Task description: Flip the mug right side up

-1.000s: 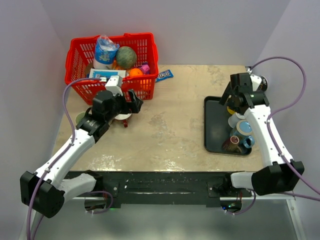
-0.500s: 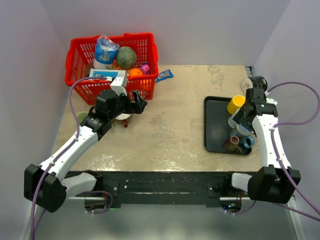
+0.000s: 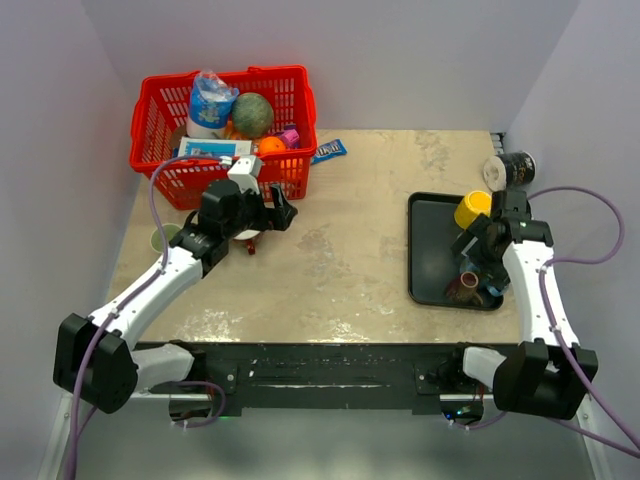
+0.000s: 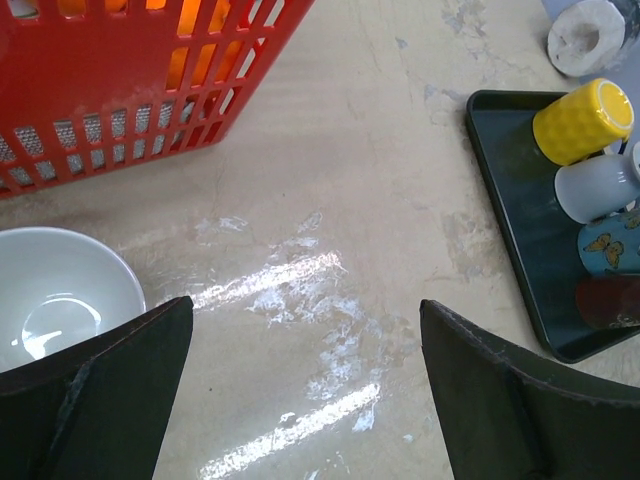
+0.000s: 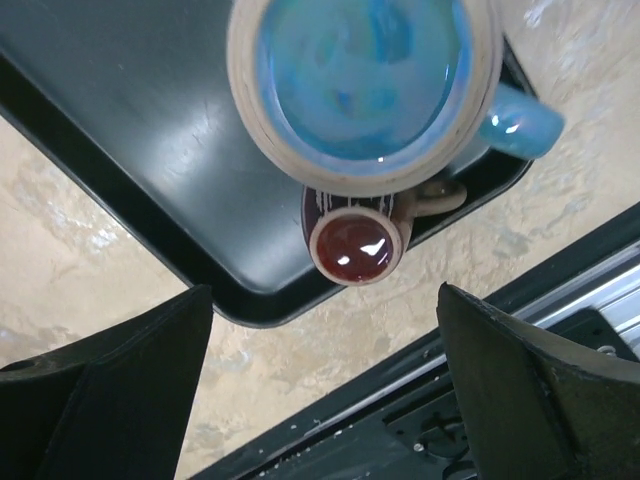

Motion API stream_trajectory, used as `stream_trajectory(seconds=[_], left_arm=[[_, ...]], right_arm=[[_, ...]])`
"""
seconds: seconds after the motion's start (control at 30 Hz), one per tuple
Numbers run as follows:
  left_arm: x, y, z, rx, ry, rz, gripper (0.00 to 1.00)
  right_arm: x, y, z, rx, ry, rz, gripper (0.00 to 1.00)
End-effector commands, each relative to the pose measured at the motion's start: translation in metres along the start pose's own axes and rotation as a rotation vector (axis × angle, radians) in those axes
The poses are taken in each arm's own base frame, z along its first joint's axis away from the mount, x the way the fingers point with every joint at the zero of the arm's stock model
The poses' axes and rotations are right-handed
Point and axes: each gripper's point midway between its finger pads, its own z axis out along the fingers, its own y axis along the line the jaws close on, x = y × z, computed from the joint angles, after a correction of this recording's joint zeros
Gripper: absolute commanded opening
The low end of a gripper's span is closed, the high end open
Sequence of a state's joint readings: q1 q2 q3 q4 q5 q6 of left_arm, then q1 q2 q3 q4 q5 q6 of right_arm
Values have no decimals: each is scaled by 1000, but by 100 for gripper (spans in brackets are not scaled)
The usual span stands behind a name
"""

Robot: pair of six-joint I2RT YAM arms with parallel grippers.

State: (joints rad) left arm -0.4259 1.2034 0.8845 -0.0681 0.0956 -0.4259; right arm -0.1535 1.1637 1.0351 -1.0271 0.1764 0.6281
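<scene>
My right gripper should grab the dark red mug by its base end (image 3: 468, 280). The handle will stay free for my left gripper to turn the mug upright.
Several mugs stand upside down on a black tray (image 3: 428, 255) at the right. In the right wrist view the blue mug's glazed base (image 5: 365, 85) fills the top, with a dark red mug's base (image 5: 352, 245) just below it. My right gripper (image 5: 322, 290) is open and empty, hovering straight above these two mugs; in the top view the right gripper (image 3: 480, 252) covers the blue mug. A yellow mug (image 3: 472, 208) and the dark red mug (image 3: 462, 288) show beside it. My left gripper (image 3: 275, 212) is open and empty over the table near the basket.
A red basket (image 3: 225, 130) of groceries stands at the back left. A white bowl (image 4: 50, 300) and a green cup (image 3: 160, 238) sit by the left arm. A black can (image 3: 518, 166) and a white roll (image 3: 494, 170) stand behind the tray. A blue packet (image 3: 328, 152) lies by the basket.
My right arm has pulled back from the tray's far end toward the near edge and now hangs over the blue and dark red mugs. The left arm edged slightly right.
</scene>
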Motion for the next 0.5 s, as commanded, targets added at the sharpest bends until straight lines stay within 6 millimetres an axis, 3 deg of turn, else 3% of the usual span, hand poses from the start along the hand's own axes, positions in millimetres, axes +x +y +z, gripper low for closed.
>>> stream_trajectory(seconds=[0.0,0.1,0.23,0.27,0.47], left_arm=[[-12,-7,6,33,-38,25,99],[-10,-6,8,28,-30,24,99],[-7,-3,10,20,-22,26,99],[-14,-6,12,28,-51,29,99],[-15,-2,12,7,-52,37,99]], right_arm=[[25,3,10,-30,91,62,95],[28,1,20,-1,109,69,93],[17,3,28,21,71,78,91],[15,2,33,35,73,76,91],[11,-2,53,106,76,79,87]])
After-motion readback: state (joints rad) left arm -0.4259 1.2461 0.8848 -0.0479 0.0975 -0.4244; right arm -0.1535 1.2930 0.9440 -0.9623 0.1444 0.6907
